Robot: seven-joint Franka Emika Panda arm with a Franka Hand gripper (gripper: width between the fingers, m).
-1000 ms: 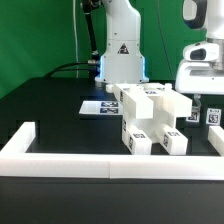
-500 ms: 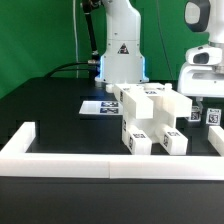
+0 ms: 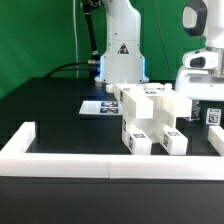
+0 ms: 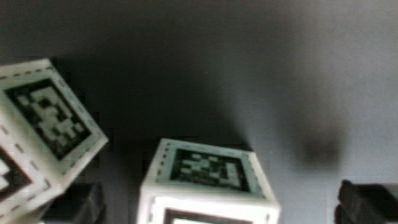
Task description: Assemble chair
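Observation:
The white tagged block [image 4: 206, 178] is between my open fingers; I should close and catch it.
The chair parts [image 3: 150, 120] are matte-white blocks with black-and-white tags, clustered in the middle of the black table. A small tagged piece [image 3: 213, 116] stands apart at the exterior view's right. My gripper [image 3: 199, 104] hangs over that right side, just right of the cluster. In the wrist view a white tagged block [image 4: 206, 178] stands upright between my two dark fingertips [image 4: 79, 204], and the gripper [image 4: 224, 204] is open around it without gripping. Another tagged part [image 4: 45, 120] lies beside it. Whether a finger touches the block is unclear.
The marker board [image 3: 97, 106] lies flat behind the parts, in front of the robot base [image 3: 121, 55]. A long low white border wall [image 3: 110, 166] runs along the table's front, with a side piece [image 3: 24, 136] at the exterior view's left.
My gripper has shifted a little toward the exterior view's left, closer to the cluster of parts. The parts have not moved.

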